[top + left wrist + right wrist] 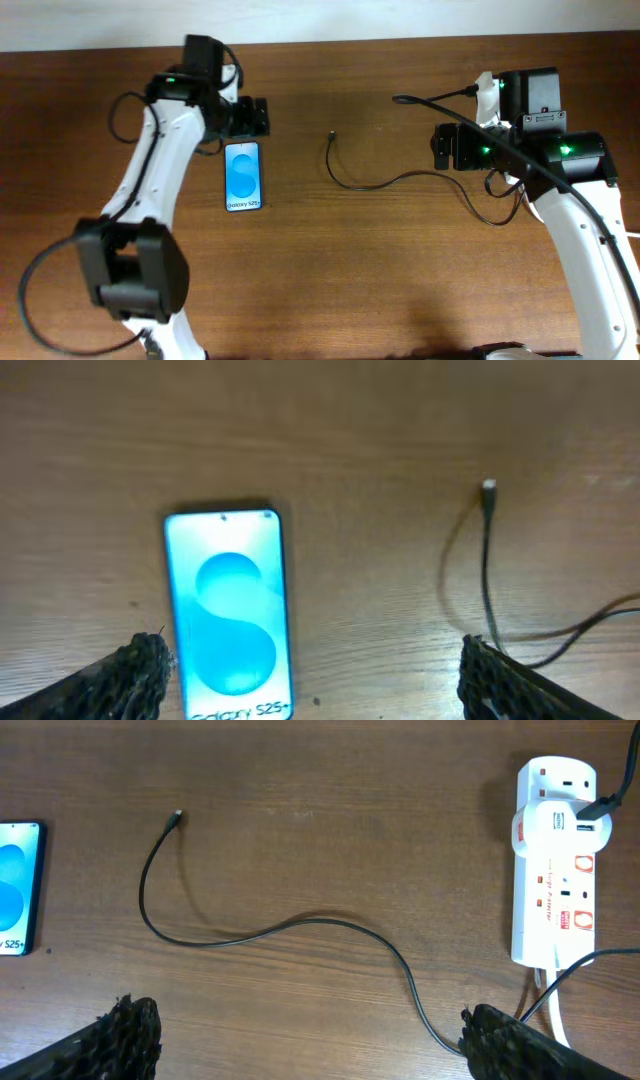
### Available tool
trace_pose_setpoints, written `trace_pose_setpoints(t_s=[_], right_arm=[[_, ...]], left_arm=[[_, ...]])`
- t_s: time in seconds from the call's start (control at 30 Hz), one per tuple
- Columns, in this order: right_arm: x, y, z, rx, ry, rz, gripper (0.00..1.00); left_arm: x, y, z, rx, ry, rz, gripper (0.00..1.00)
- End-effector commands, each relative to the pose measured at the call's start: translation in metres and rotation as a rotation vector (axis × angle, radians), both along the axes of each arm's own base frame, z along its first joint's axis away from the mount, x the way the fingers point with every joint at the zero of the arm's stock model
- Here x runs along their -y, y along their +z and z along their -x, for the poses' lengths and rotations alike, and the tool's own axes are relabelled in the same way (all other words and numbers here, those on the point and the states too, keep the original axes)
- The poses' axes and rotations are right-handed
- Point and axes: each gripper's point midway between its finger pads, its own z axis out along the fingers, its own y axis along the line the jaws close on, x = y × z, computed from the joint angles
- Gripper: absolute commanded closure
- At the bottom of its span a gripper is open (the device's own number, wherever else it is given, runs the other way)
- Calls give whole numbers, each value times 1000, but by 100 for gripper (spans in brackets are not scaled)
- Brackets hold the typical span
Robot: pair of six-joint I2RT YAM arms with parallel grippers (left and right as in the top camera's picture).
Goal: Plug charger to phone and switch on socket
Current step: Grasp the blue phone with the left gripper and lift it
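Observation:
The phone should be grabbed by my left gripper across its long side edges toward the phone's top end [242,162]. The phone's lettered end then stays free to plug in the charger [385,182].
The phone [243,176] lies flat on the wooden table, blue screen up; it also shows in the left wrist view [228,610] and at the left edge of the right wrist view [18,885]. The charger [385,182] is a thin black cable curving across the table, its plug tip [331,137] [488,487] lying free to the right of the phone [176,817]. The white socket [555,860] holds a white adapter; overhead, the right arm mostly hides it [487,92]. My left gripper [255,117] [315,680] is open just beyond the phone's top end. My right gripper [445,147] [310,1040] is open above the cable.
The table's far edge [330,40] runs along the top of the overhead view against a pale wall. The socket's thick white cord [552,1015] and black robot cables [490,150] lie around the right arm.

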Motion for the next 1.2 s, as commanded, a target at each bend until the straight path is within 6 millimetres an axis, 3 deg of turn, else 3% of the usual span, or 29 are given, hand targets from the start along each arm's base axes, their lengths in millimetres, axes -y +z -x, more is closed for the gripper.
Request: trace_pose_setpoints(t_s=[0.0,0.1,0.33,0.6,0.73,1.0,1.17], right_arm=[[0,7,-3,16,4,-3,2],[0,6,-4,15,4,-2,1],[0,6,-4,15,4,-2,1],[1,4,-1,1,2,2,2],[1,4,-1,1,2,2,1],[1,4,-1,2,2,2,2],[1,4,-1,2,2,2,2]], left_arm=[[12,-35,2,-79,23,-54,5],[-2,-65,20,-195,123,-179,0],[-28,-98,32,-310,112,-238,1],[-22,-124,40,-321,22,-211,1],[-29,-125,31,-285,9,-200,1],[-30,-139,38,-293,-23,-211,0],[-29,-140,30,-258,-19,-205,3]])
